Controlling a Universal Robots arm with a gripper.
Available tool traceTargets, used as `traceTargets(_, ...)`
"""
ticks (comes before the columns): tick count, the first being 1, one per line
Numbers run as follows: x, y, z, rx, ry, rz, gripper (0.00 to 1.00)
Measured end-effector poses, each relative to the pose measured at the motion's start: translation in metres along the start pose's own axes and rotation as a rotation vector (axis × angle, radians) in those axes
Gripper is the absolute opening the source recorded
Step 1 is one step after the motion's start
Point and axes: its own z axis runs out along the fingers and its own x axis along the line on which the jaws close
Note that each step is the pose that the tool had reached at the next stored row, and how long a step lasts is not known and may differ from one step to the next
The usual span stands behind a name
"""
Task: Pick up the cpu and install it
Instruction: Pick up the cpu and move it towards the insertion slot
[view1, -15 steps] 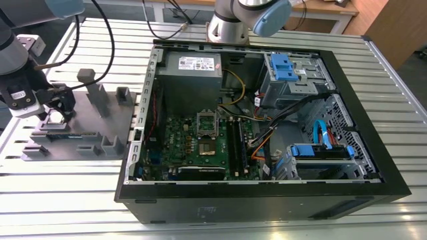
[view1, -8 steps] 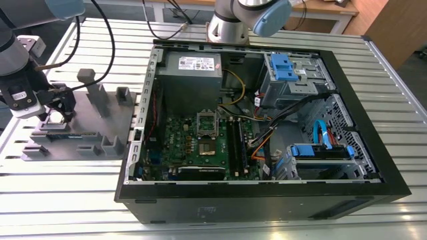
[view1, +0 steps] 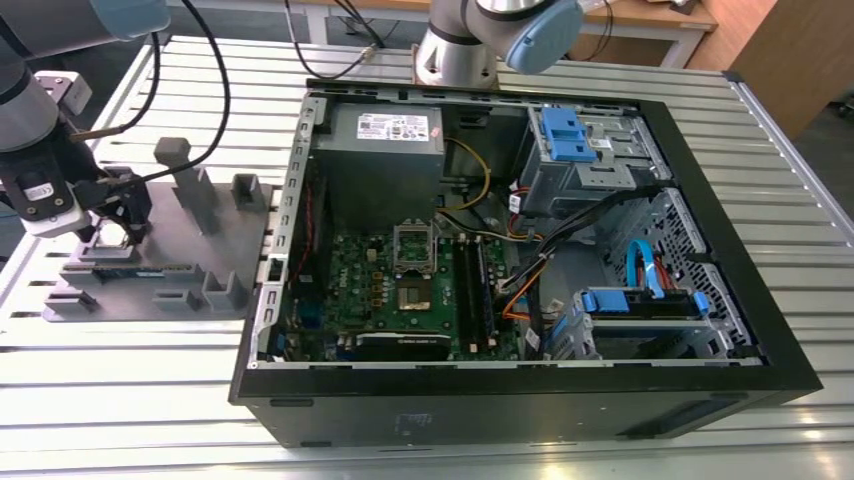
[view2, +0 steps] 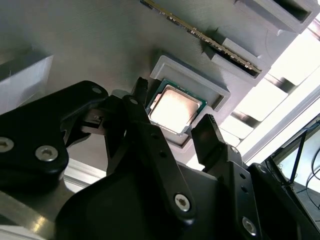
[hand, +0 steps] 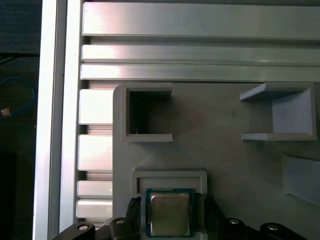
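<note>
I should grab the cpu with my gripper next by its opposite side edges, where there are gaps, because my open fingers are already in place on either side of it.
The cpu (view2: 175, 107) is a small square chip with a shiny metal top, lying flat in a shallow recess of the grey fixture plate (hand: 220, 165). In both wrist views my gripper (view2: 173, 109) is open, with one black fingertip (view2: 141, 89) on each side of the cpu (hand: 170, 214) and narrow gaps showing between the pads and the chip's edges. In the exterior view the gripper (view1: 118, 232) hangs low over the fixture plate (view1: 174, 250), at the exterior view's left of the open computer case (view1: 534, 400). The motherboard socket (view1: 415, 245) sits mid-board.
A long green memory stick (view2: 200, 35) stands in a slot of the plate beside the cpu recess. Upright grey holders (view1: 187, 185) rise from the plate. The case holds a power supply (view1: 387, 140), cables and blue drive bays (view1: 567, 135). All of it rests on a slatted metal table (view1: 120, 390).
</note>
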Motion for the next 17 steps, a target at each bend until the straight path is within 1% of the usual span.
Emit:
traceTargets(2,0.0000,0.0000,0.0000,0.0000,0.0001,0.000,0.64)
traceTargets(3,0.0000,0.0000,0.0001,0.0000,0.0001,0.000,0.56)
traceTargets(14,0.0000,0.0000,-0.0004,-0.0001,-0.0001,0.000,0.56)
traceTargets(17,0.0013,0.0001,-0.0005,0.0000,0.0002,0.000,0.56)
